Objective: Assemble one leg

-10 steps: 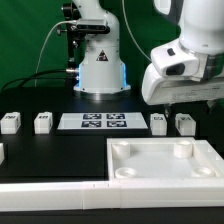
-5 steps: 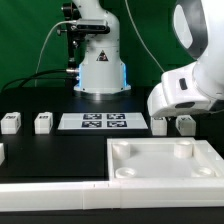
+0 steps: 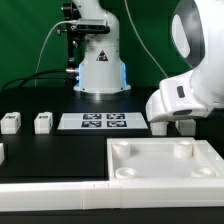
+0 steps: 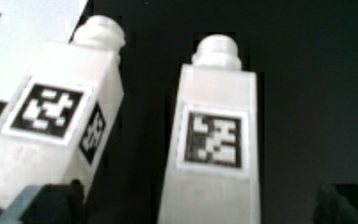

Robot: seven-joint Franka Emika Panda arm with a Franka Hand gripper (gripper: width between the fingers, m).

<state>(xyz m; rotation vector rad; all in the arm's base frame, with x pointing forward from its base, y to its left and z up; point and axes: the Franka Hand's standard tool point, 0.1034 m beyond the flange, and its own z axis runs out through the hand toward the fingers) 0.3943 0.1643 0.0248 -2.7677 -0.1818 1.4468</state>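
My dark fingers are on either side of the middle leg, so my gripper should close on it now.
Two white legs with black-and-white tags lie side by side in the wrist view, one (image 4: 217,130) between my fingers and another (image 4: 51,110) beside it. My gripper (image 4: 202,205) is open, its dark fingertips (image 4: 43,205) on either side of the middle leg without touching it. In the exterior view the gripper (image 3: 173,121) hangs low over the two legs on the exterior view's right, one (image 3: 160,126) and the other (image 3: 187,126), both partly hidden by the hand. Two more legs (image 3: 10,122) (image 3: 43,122) lie at the exterior view's left.
The large white tray-like part (image 3: 150,172) with round corner sockets lies at the front. The marker board (image 3: 104,122) lies in the middle of the row. The robot base (image 3: 100,65) stands behind it.
The arm has come down over the two legs on the exterior view's right, and the hand now covers their tops. The parts on the table have not moved.
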